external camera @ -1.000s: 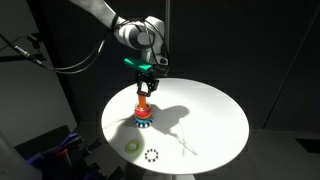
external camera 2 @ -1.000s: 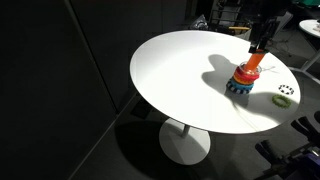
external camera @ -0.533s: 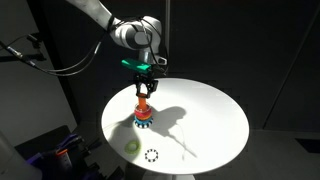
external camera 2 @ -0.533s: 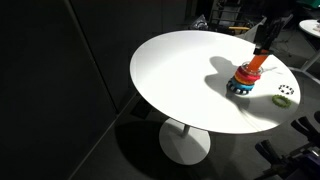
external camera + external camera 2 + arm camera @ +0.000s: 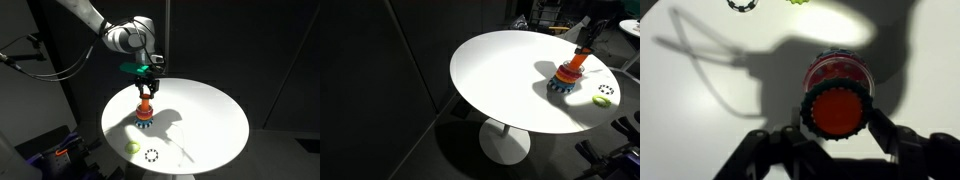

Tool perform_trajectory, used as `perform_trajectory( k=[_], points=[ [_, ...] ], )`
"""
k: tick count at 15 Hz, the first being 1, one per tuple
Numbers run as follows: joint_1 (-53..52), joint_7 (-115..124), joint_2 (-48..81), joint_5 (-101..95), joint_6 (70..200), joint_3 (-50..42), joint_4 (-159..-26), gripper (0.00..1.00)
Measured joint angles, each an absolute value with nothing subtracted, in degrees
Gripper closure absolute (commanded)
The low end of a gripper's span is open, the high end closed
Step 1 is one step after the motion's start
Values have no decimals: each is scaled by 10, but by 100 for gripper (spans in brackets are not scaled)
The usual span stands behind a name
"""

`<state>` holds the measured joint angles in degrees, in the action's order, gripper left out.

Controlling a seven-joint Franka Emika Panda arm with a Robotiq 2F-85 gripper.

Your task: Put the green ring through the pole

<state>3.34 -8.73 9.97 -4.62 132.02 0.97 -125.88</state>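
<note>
The red top of the peg is between my gripper's fingers, while the green ring still lies on the table. My gripper needs to open next and let go of the peg, so that it's free for the ring.
The pole (image 5: 145, 102) (image 5: 574, 64) is a short orange-red peg on a round blue-rimmed base (image 5: 145, 122) (image 5: 563, 84), standing on the white round table (image 5: 210, 120) (image 5: 500, 70). My gripper (image 5: 147, 80) (image 5: 584, 48) hangs directly over the peg. In the wrist view the peg's red top (image 5: 837, 112) fills the hole of the dark green ring (image 5: 808, 100). My gripper's (image 5: 838, 122) two fingers press on the left and right sides of the peg's top. No green ring sits around the top of the peg.
The yellow-green ring (image 5: 132, 147) (image 5: 606, 90) (image 5: 798, 1) and a black toothed ring (image 5: 152, 155) (image 5: 604, 100) (image 5: 741, 4) lie on the table near its edge, apart from the pole. The surroundings are dark.
The arm's upper links have swung a little to the left in an exterior view. The gripper stays over the pole, with hardly any shift.
</note>
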Motion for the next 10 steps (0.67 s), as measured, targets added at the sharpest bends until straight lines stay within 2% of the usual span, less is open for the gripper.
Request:
perform_trajectory(
  k=[1, 2, 3, 5, 10],
  points=[
    [33, -83, 98, -51, 1337, 9, -1265, 49],
    [32, -81, 97, -52, 1350, 8, -1269, 13],
    [32, -81, 95, -52, 1359, 8, -1273, 6],
    [31, -80, 95, -52, 1369, 7, -1280, 0],
    [31, -80, 95, -50, 1370, 6, -1296, 0]
  ],
)
